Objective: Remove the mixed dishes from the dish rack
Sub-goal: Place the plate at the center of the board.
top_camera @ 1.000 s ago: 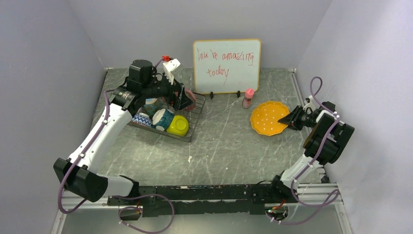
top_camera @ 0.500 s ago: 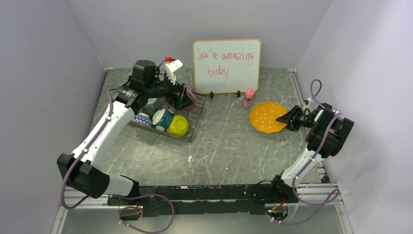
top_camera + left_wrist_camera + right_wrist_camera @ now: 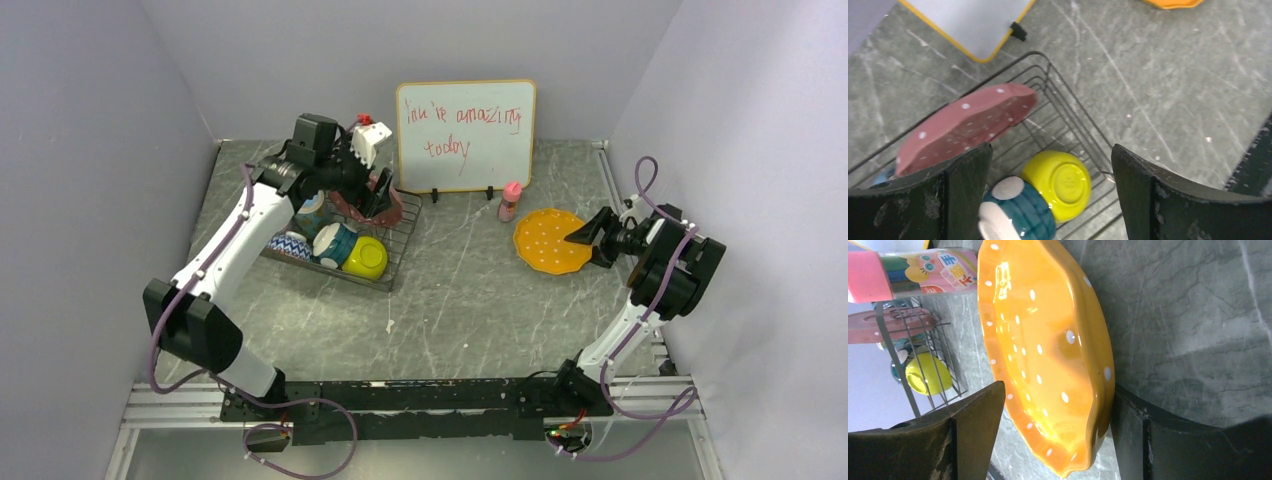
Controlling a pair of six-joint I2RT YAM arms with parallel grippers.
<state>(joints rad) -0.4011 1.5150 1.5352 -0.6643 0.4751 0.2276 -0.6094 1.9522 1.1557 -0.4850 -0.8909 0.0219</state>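
Note:
Next, my left gripper grabs the pink speckled plate by its exposed rim [image 3: 396, 208] [image 3: 968, 106], so the opposite rim stays free for my right gripper.
The black wire dish rack [image 3: 398, 262] stands at the back left. It holds a pink speckled plate [image 3: 965, 125] on edge, a yellow bowl [image 3: 1058, 182], a blue mug [image 3: 1015, 212] and a blue-patterned bowl [image 3: 290, 245]. My left gripper [image 3: 378, 195] hovers open above the rack's right end, with the pink plate beside its left finger [image 3: 968, 175] and nothing held. The orange-yellow plate [image 3: 552, 241] lies flat on the table at the right. My right gripper [image 3: 1058, 390] is open, its fingers on either side of that plate's near rim [image 3: 1098, 405].
A white board [image 3: 465, 135] with red writing stands at the back centre. A small pink bottle [image 3: 510, 201] stands just left of the orange plate. Grey walls close in the left and right sides. The rack's raised wire side [image 3: 1068, 107] runs under my left gripper.
My right gripper has opened and released the orange-yellow plate, which now rests on the table. My left arm has swung right and back, over the pink plate's end of the rack.

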